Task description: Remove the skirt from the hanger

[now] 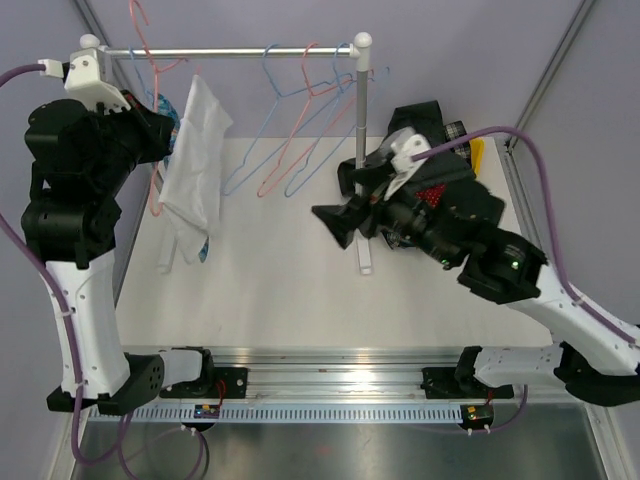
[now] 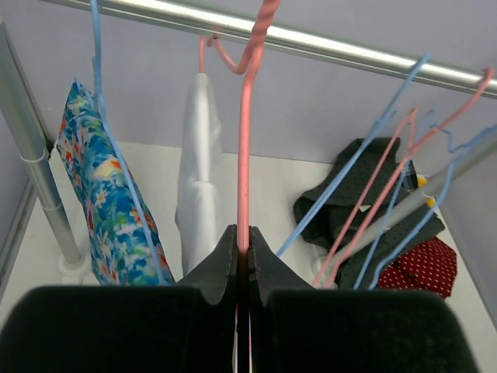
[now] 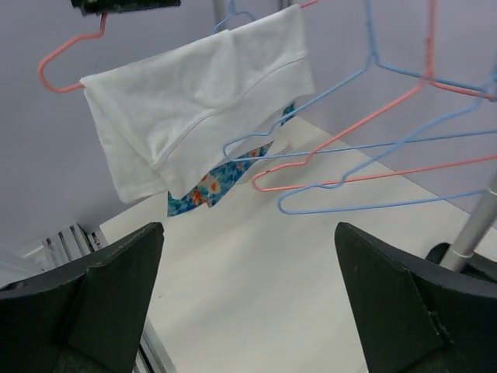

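Observation:
The right gripper should next pull the white skirt [image 1: 195, 165] off the pink hanger, so it should grab the skirt by its loose hanging hem.
A white skirt [image 1: 195, 165] hangs on a pink hanger [image 1: 153, 190] at the left end of the rack rod [image 1: 230, 50]. My left gripper [image 1: 165, 135] is up beside the skirt, shut on that hanger's wire. In the left wrist view the jaws [image 2: 243, 231] pinch the pink wire [image 2: 244, 155], with the skirt [image 2: 200, 179] behind it. My right gripper [image 1: 335, 222] is open and empty, high over the table and right of the skirt. In the right wrist view the skirt [image 3: 194, 101] and hanger tip [image 3: 58, 62] are far ahead of the spread fingers [image 3: 93, 303].
A blue floral garment [image 2: 109, 202] hangs on a blue hanger left of the skirt. Several empty blue and pink hangers [image 1: 290, 140] hang mid-rod. The right rack post [image 1: 362, 150] stands by my right arm. Dark clothes [image 1: 440, 190] and a red dotted garment [image 2: 423, 268] lie at the back right.

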